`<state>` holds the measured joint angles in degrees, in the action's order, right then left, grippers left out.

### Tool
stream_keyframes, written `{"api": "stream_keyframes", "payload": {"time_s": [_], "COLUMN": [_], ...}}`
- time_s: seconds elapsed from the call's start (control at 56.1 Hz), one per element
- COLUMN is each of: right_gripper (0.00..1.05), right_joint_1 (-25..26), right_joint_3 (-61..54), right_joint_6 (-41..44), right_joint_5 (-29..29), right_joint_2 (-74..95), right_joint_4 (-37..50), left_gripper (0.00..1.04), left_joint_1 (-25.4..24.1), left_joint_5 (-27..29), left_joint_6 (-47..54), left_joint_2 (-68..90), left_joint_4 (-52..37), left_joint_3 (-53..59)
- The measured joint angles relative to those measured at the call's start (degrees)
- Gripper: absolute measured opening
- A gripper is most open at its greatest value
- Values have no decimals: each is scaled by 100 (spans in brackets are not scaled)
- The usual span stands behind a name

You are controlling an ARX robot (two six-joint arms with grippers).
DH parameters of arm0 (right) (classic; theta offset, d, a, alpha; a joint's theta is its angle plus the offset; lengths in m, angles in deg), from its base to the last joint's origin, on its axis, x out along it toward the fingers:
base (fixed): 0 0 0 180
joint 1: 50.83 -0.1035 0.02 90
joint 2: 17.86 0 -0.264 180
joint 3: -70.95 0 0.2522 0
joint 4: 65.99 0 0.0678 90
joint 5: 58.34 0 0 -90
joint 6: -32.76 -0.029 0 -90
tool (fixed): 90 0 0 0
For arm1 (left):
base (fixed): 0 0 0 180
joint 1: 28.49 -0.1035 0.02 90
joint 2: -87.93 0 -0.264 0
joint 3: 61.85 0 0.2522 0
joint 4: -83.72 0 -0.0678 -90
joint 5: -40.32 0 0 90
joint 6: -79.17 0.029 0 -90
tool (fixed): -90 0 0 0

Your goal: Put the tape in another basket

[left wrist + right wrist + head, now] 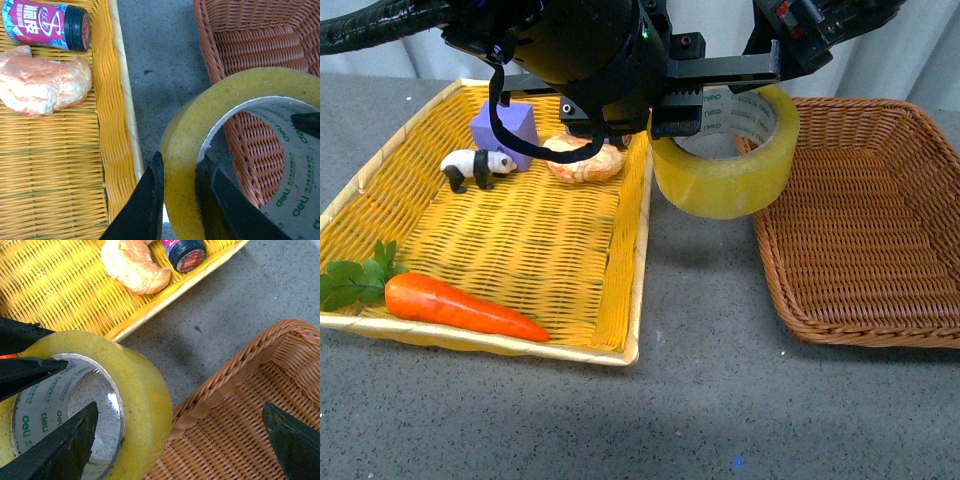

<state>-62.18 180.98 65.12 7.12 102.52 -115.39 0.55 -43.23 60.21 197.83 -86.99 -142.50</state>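
Note:
The right gripper grabs the tape by its yellowish side [280, 82] next, to move it into the brown wicker basket [257, 47].
The tape [725, 165], a wide yellowish roll with a white core and green print, hangs in the air over the gap between the two baskets, at the left rim of the brown wicker basket [775, 270]. My left gripper [675, 105] is shut on the tape's wall. In the left wrist view one finger [150, 200] is outside the roll [185, 150] and the other is inside. My right gripper [177, 440] is open astride the tape [135, 385]'s right wall, one finger at the roll's opening and the other outside it, over the brown basket.
The yellow woven basket [520, 250] on the left holds a carrot [460, 305], a toy panda [475, 168], a purple block [505, 128], a bread piece [582, 160] and a can [45, 24]. Grey tabletop [700, 380] lies between and in front of the baskets.

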Motion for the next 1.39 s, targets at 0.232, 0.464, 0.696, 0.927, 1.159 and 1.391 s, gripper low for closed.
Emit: {"api": "stream_keyframes", "payload": {"time_s": [0.232, 0.464, 0.696, 0.927, 1.159, 1.391], "right_gripper": [96, 96, 67, 32, 19, 17], "right_joint_1": [-81, -92, -92, -120, -157, -9], "right_joint_3": [55, 138, 151, 151, 162, 354], "right_joint_6": [2, -7, -142, -256, -269, -345], "right_joint_5": [31, 46, 63, -33, 133, 511], "right_joint_2": [186, 310, 402, 404, 459, 664], "right_joint_4": [-103, -162, -197, -214, -223, -210], "left_gripper": [16, 16, 16, 15, 20, 55], "left_joint_1": [0, 0, 0, 0, 15, -42], "left_joint_5": [0, 2, 2, -22, 26, -219], "left_joint_6": [0, 0, -2, -22, -603, -2227], "left_joint_2": [0, 0, 0, 0, -13, -212], "left_joint_4": [0, 0, 0, -7, -608, -1635], "left_joint_3": [0, 0, 0, 0, 208, 433]}}
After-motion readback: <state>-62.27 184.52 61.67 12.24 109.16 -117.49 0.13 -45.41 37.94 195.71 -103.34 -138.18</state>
